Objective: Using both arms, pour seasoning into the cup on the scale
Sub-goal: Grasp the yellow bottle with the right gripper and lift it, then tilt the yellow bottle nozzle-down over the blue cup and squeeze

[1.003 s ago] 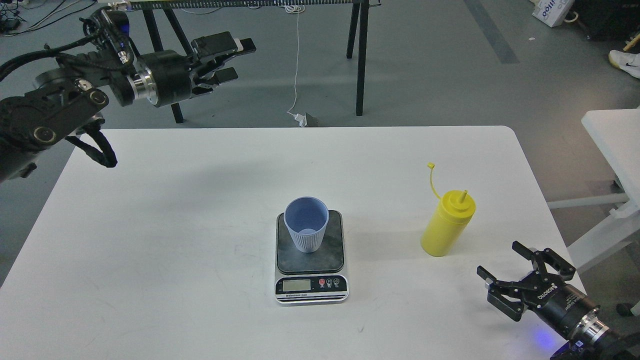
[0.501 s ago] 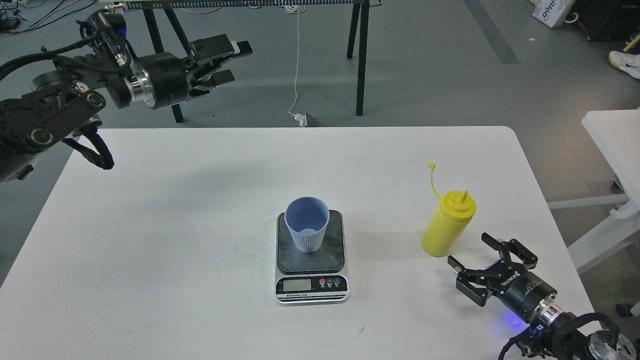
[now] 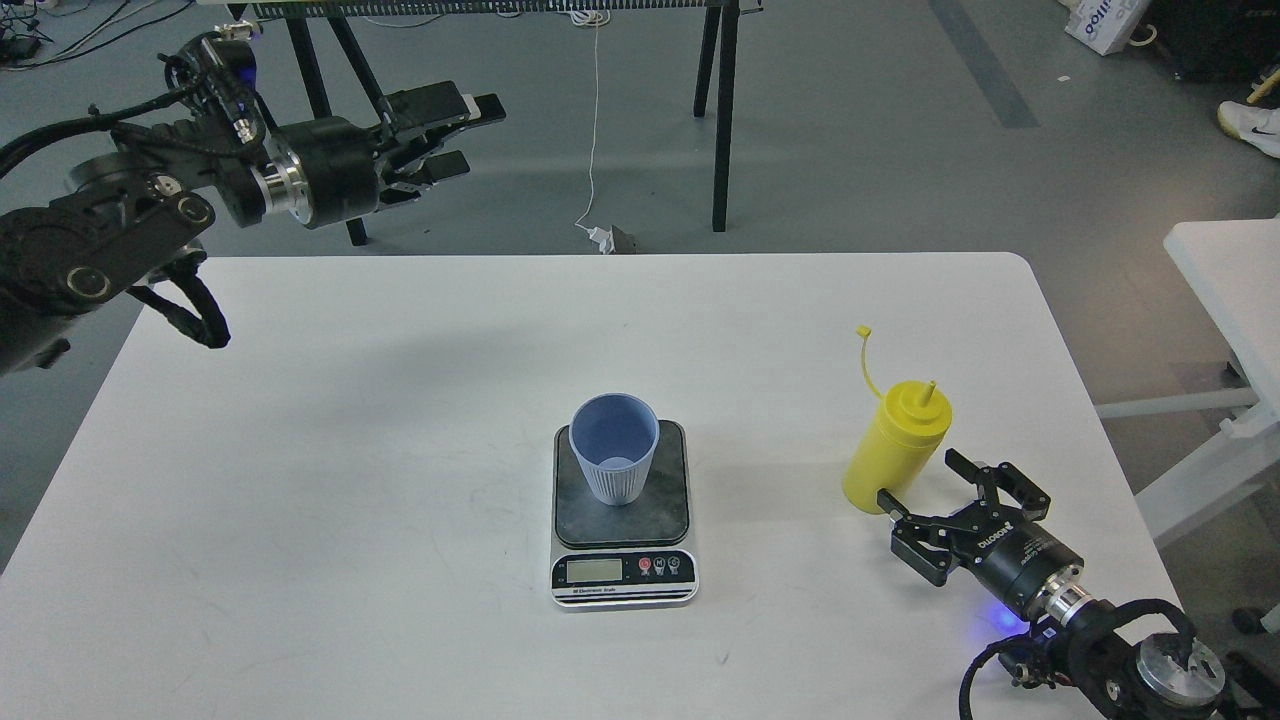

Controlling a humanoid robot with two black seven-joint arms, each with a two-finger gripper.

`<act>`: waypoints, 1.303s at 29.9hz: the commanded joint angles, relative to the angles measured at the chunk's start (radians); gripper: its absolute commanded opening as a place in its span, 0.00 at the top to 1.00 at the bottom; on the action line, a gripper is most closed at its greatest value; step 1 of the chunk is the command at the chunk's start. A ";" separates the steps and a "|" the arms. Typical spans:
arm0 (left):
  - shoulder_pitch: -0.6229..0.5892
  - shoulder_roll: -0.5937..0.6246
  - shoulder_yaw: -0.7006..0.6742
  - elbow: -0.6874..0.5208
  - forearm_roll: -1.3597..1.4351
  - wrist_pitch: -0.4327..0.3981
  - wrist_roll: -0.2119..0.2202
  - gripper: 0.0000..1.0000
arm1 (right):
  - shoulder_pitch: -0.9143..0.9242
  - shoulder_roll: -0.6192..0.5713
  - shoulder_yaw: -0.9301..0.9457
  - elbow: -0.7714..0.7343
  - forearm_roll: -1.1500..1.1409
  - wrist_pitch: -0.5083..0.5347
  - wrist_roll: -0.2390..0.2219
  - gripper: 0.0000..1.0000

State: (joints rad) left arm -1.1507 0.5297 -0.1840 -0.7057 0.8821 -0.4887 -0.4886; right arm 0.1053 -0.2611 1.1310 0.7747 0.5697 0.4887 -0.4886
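My right gripper grabs the yellow bottle's lower body near its base next, leaving the yellow bottle's nozzle [image 3: 929,391] free to pour seasoning into the cup [image 3: 613,449].
The yellow squeeze bottle [image 3: 895,444] stands upright on the right side of the white table [image 3: 350,420], its cap hanging open on a thin tether. The pale blue cup [image 3: 613,449] stands upright on the scale [image 3: 621,520] near the table's middle. My right gripper [image 3: 920,482] is open, low on the table just in front and to the right of the bottle, with one finger near the bottle's base and the other off to the right. My left gripper [image 3: 465,135] is open and empty, raised high beyond the table's far left edge.
A black trestle frame [image 3: 720,110] and a white hanging cable [image 3: 594,120] stand on the floor behind the table. Another white table [image 3: 1230,280] is at the right. The scale's display and buttons face me.
My right gripper has moved left and forward across the table to the bottle's base, still open. The left arm has shifted only slightly. Bottle, cup and scale have not moved.
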 commanded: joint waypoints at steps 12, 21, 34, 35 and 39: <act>0.016 0.007 0.000 0.000 0.000 0.000 0.000 0.01 | 0.054 0.037 -0.037 -0.038 -0.005 0.000 0.000 0.22; 0.016 0.010 -0.002 0.000 -0.002 0.000 0.000 0.01 | 0.076 0.033 -0.019 -0.031 -0.027 0.000 0.000 0.95; 0.100 0.018 -0.048 0.058 -0.168 0.000 0.000 0.01 | 0.744 -0.126 -0.076 -0.026 -0.734 0.000 0.000 0.98; 0.117 -0.002 -0.058 0.084 -0.205 0.000 0.000 0.01 | 0.773 -0.109 -0.088 -0.014 -0.840 0.000 0.000 0.98; 0.184 -0.030 -0.135 0.182 -0.319 0.000 0.000 0.01 | 0.830 0.012 -0.116 0.083 -1.131 -0.062 0.000 0.98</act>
State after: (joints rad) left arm -1.0124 0.5148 -0.2650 -0.5891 0.6394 -0.4890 -0.4889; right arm 0.8966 -0.3244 1.0334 0.7910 -0.3621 0.4690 -0.4889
